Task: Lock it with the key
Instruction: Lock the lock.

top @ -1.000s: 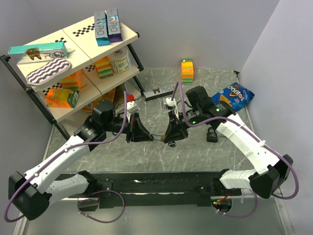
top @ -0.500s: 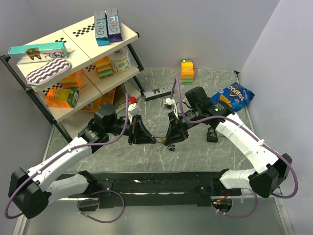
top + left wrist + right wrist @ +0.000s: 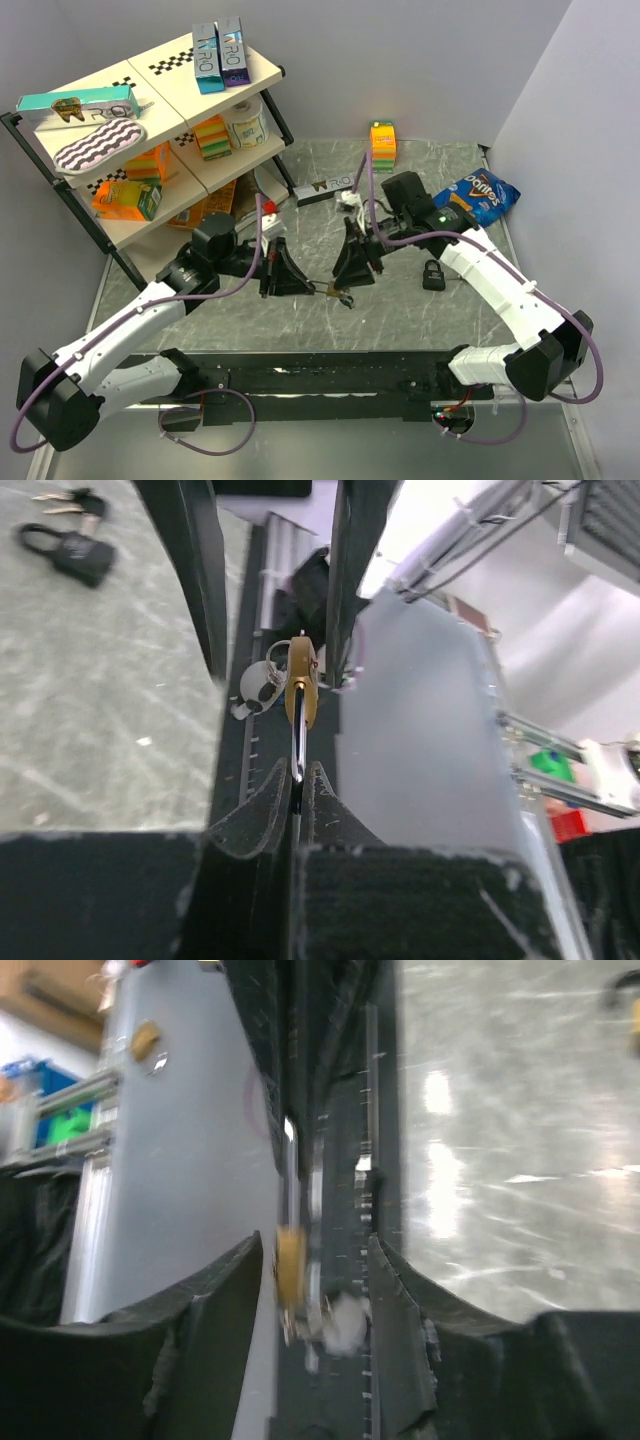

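Note:
The robot's right gripper next needs to take the key by its ring end, outside the lock's body, so the key's blade stays free to draw out.
My left gripper is shut on the thin silver shackle of the lock, holding its brass-yellow body out edge-on above the table. The key hangs as a small ring bunch at the lock's body. In the top view the lock and the key sit between the two grippers. My right gripper stands open around them. The blurred lock and key show between its fingers, touching neither.
A black padlock with its own keys lies right of the grippers. A Doritos bag, an orange box and a long box lie further back. A loaded shelf rack fills the back left.
My right gripper has opened and let go of the key, then drawn back a little. The key bunch now dangles from the lock. The left gripper still holds the lock.

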